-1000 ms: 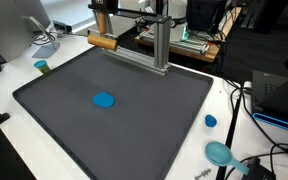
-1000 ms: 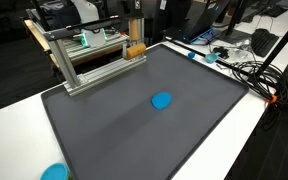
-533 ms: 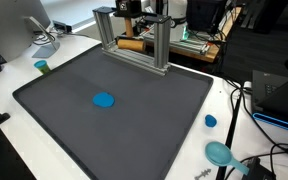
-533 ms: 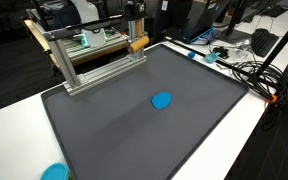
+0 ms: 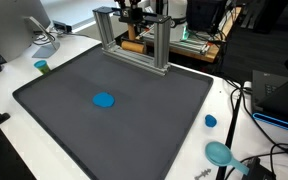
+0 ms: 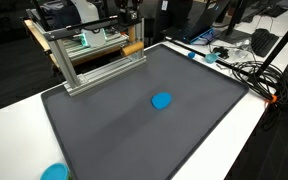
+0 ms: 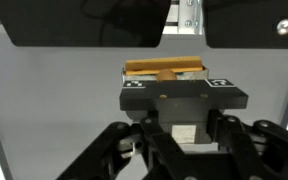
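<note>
The block (image 5: 134, 45) would drop onto the mat short of the gap between the black panels, so my gripper should hold it until it reaches that gap.
My gripper (image 5: 134, 32) (image 6: 133, 35) hangs at the far edge of the dark grey mat (image 5: 134, 125) (image 6: 114, 125), shut on an orange-brown wooden block (image 5: 134, 45) (image 6: 134, 48). In an exterior view the block shows against the opening of the aluminium frame (image 5: 162, 45), just in front of it. From the wrist, the block (image 7: 164, 70) lies crosswise past the gripper (image 7: 181, 85), with grey surface behind. A flat blue disc (image 5: 104, 100) (image 6: 161, 101) lies alone mid-mat, well away from the gripper.
The aluminium frame (image 6: 69, 62) stands along the mat's far edge. A green cup (image 5: 42, 67), a small blue cap (image 5: 210, 121) and a teal bowl (image 5: 219, 153) sit on the white table. Cables (image 6: 246, 70) and lab equipment crowd the surroundings. Two black panels (image 7: 84, 22) fill the wrist view's top.
The gripper has carried the block from beside the frame's end to in front of the frame, then sunk slightly. The blue disc has not moved.
</note>
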